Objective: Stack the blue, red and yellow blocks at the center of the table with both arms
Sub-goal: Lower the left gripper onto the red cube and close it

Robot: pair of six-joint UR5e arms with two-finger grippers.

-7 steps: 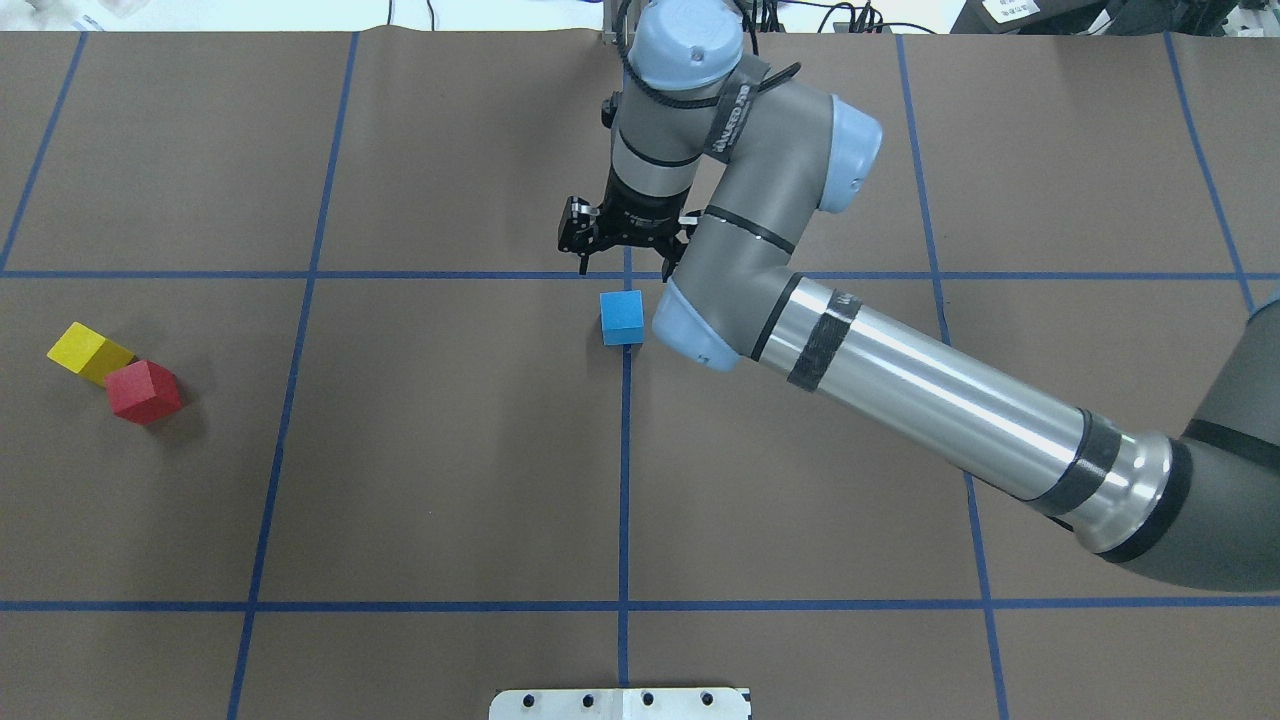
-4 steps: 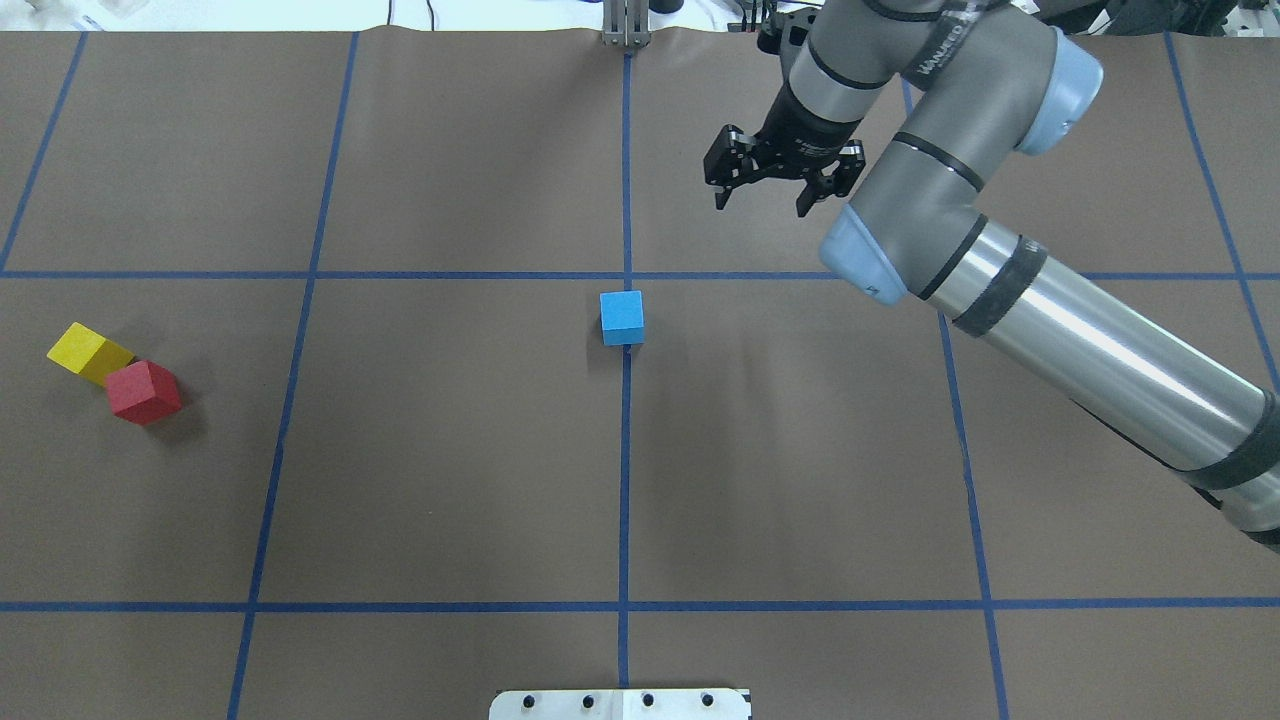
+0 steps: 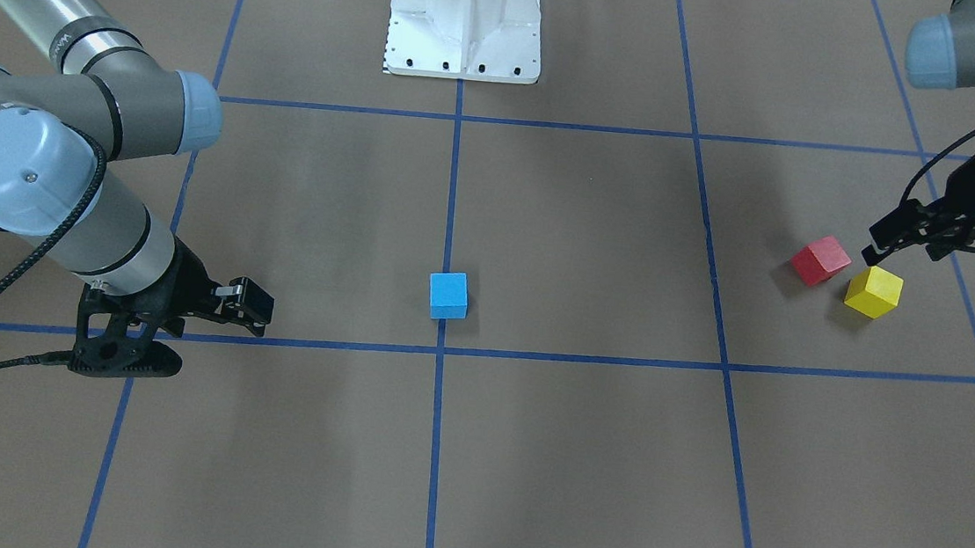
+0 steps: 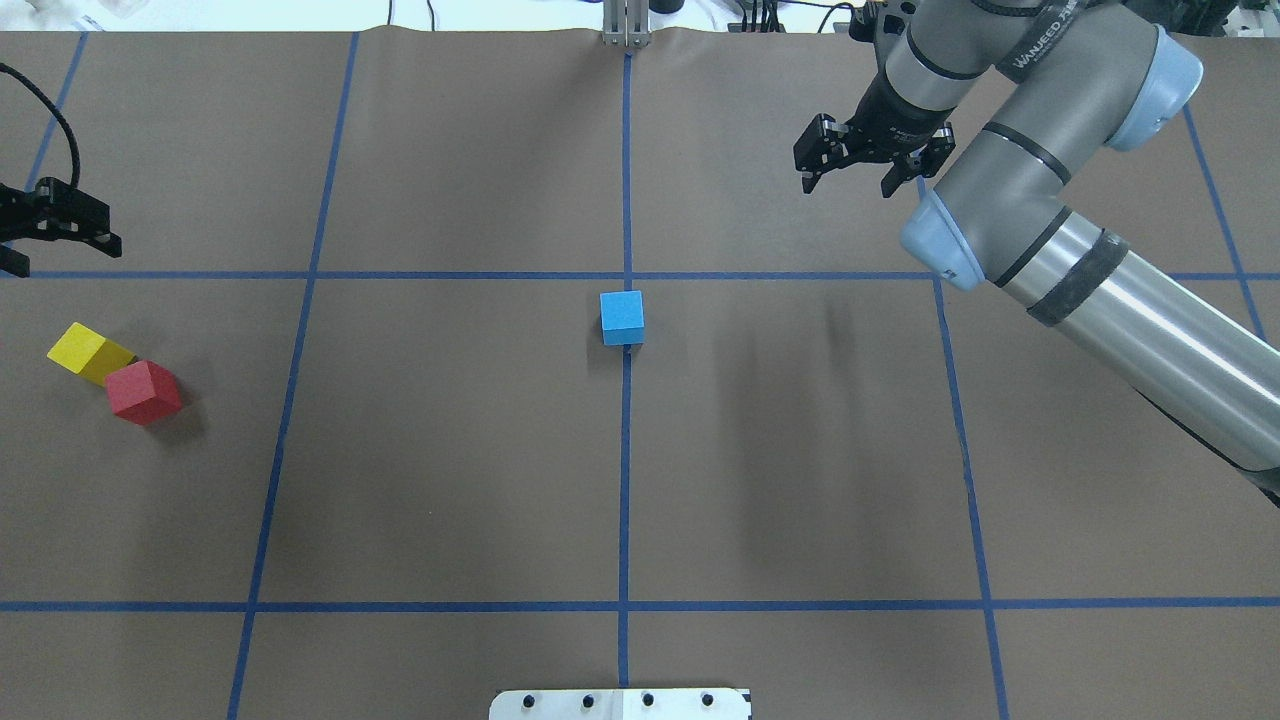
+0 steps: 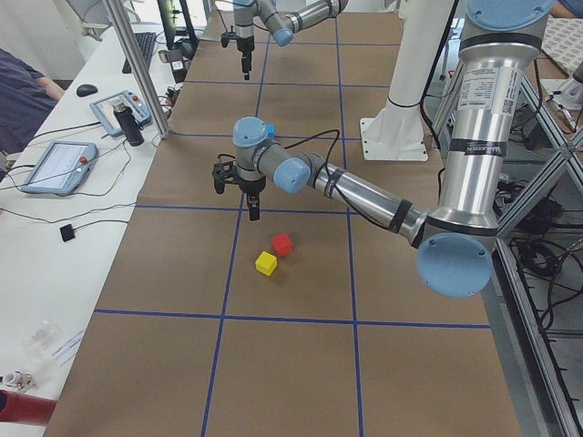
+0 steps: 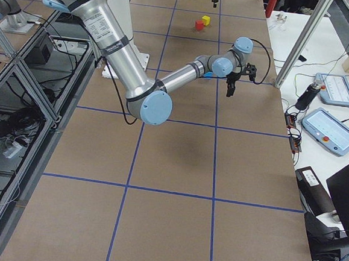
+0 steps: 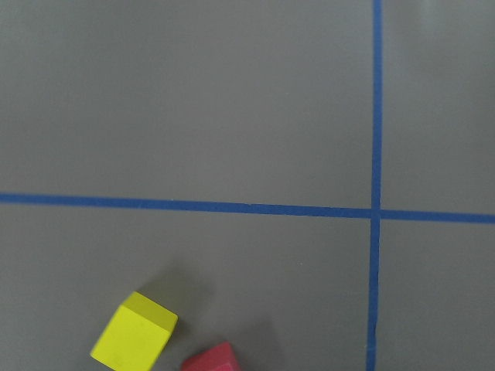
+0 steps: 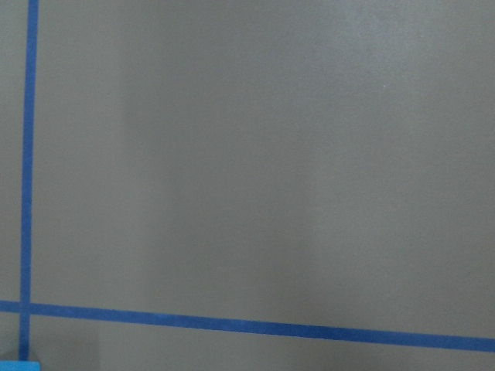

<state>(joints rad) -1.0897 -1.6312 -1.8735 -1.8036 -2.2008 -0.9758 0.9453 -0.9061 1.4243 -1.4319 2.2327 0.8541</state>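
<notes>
The red block needs to be stacked onto the blue block (image 3: 448,296), so my left gripper should grab the red block by its opposite sides next.
The blue block (image 4: 622,317) sits alone at the table's center on the blue tape line and also shows in the front view (image 3: 448,295). The red block (image 4: 145,391) and the yellow block (image 4: 88,352) sit close together, with a small gap between them, at the far left of the table. My left gripper (image 4: 60,255) is open and empty, hovering just behind these two blocks. The left wrist view shows the yellow block (image 7: 135,338) and a corner of the red block (image 7: 213,359) at its bottom edge. My right gripper (image 4: 848,185) is open and empty, raised to the back right of the blue block.
Brown paper with a blue tape grid (image 4: 625,500) covers the table. The white robot base plate (image 3: 466,16) stands at the table's near edge. A side bench with tablets (image 5: 55,164) runs along the far side.
My right gripper has left the spot just behind the blue block and swung back and to the right. My left gripper has come into the overhead view at the left edge. The blocks have not moved.
</notes>
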